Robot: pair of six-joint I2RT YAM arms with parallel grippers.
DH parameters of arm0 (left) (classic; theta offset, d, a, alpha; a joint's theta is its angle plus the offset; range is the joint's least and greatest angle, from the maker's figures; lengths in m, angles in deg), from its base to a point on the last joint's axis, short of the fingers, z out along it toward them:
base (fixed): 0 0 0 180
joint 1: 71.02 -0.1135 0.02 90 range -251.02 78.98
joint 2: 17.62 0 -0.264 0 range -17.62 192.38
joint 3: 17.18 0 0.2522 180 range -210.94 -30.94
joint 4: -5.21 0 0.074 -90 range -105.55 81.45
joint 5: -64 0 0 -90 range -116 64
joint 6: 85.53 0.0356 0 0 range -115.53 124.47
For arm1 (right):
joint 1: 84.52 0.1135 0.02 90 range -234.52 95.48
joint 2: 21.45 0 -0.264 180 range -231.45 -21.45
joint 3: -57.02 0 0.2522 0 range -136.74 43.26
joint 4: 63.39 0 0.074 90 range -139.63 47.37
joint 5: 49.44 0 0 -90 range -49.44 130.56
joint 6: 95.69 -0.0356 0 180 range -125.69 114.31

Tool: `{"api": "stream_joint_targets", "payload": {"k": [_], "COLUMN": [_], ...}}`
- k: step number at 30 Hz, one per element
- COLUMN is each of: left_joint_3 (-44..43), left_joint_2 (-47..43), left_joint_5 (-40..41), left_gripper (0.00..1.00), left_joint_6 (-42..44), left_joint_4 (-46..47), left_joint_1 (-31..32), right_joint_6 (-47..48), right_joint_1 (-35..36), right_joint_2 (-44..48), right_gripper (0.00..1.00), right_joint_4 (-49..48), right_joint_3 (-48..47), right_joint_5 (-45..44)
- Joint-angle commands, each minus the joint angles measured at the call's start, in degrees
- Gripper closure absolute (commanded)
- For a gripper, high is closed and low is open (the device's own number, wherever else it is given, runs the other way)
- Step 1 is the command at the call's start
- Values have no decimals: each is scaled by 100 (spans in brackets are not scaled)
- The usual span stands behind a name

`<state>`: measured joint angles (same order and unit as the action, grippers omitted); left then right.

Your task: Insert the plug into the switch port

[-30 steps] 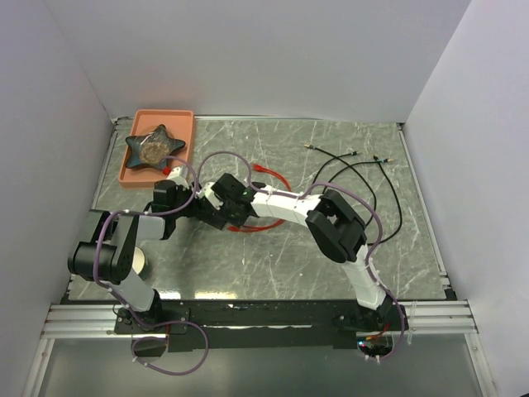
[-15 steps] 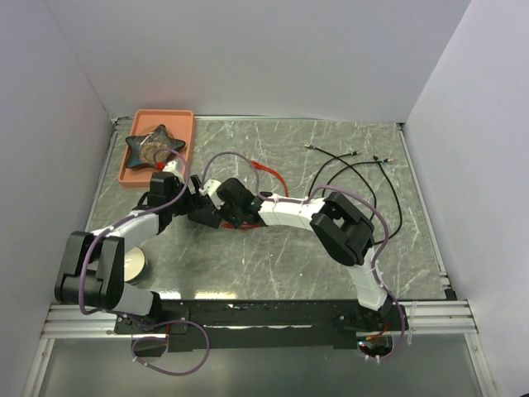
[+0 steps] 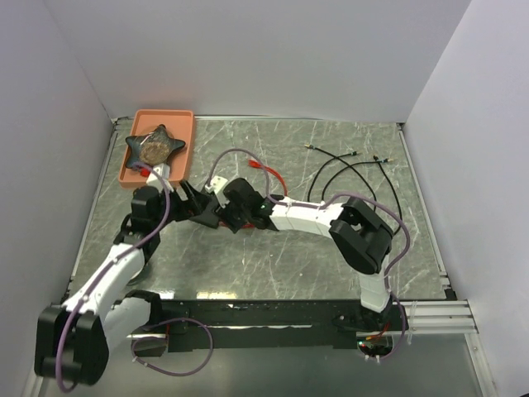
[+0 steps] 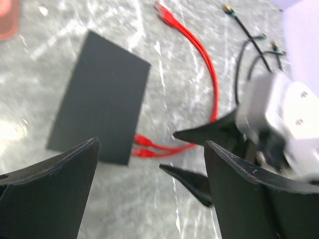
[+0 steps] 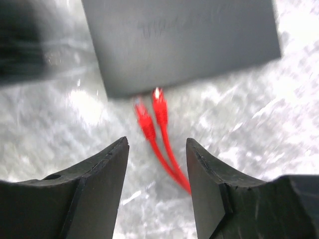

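The red plug needs its tip free to go in. My right gripper should next grab the plug by its rear, where the cable joins.
The switch (image 4: 99, 99) is a flat matte-black box lying on the grey table; it also fills the top of the right wrist view (image 5: 179, 40). Two red plugs (image 5: 152, 112) meet its long edge side by side, seen from the left wrist as well (image 4: 142, 148). Their red cable (image 4: 207, 69) loops away across the table. My right gripper (image 5: 157, 143) stands open just behind the plugs, the cable running loose between its fingers. My left gripper (image 4: 150, 145) is wide open above the table, holding nothing. From above, both grippers (image 3: 188, 197) (image 3: 216, 212) hide most of the switch.
An orange tray (image 3: 183, 124) with a dark star-shaped dish (image 3: 154, 145) sits at the back left. Thin black cables (image 3: 355, 175) lie at the back right. The red cable's free end (image 3: 254, 166) rests behind the right arm. White walls close in three sides.
My right gripper has opened from shut and released the plug. My left gripper has opened wide and its arm has swung back toward the near left.
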<state>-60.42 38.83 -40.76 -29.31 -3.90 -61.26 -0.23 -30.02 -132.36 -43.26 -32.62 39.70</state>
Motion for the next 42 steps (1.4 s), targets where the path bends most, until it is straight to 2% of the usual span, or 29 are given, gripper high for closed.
{"api": "stream_joint_targets", "payload": {"k": [1,3,6,9,28,42], "left_joint_3": [643,977,883,680,768,794], "left_joint_2": [-800,-1265,-1592,-1619,-1672,-1593], "left_joint_5": [-343,-299,-72,-17,-150,-308], "left_gripper": [10,10,10,10,10,11], "left_joint_6": [-602,-743,-692,-551,-533,-516], "left_joint_4": [28,98,-261,-673,-587,-508], "left_joint_1": [26,35,26,26,26,26], "right_joint_6": [-123,-123,-176,-211,-229,-273], "right_joint_1": [69,140,201,236,228,61], "right_joint_2": [500,492,343,202,-615,-722], "right_gripper": [43,43,43,43,45,45], "right_joint_4": [-83,-110,-92,-66,163,216], "right_joint_3": [371,416,346,223,-445,-508], "right_joint_5": [227,227,166,104,-168,-397]}}
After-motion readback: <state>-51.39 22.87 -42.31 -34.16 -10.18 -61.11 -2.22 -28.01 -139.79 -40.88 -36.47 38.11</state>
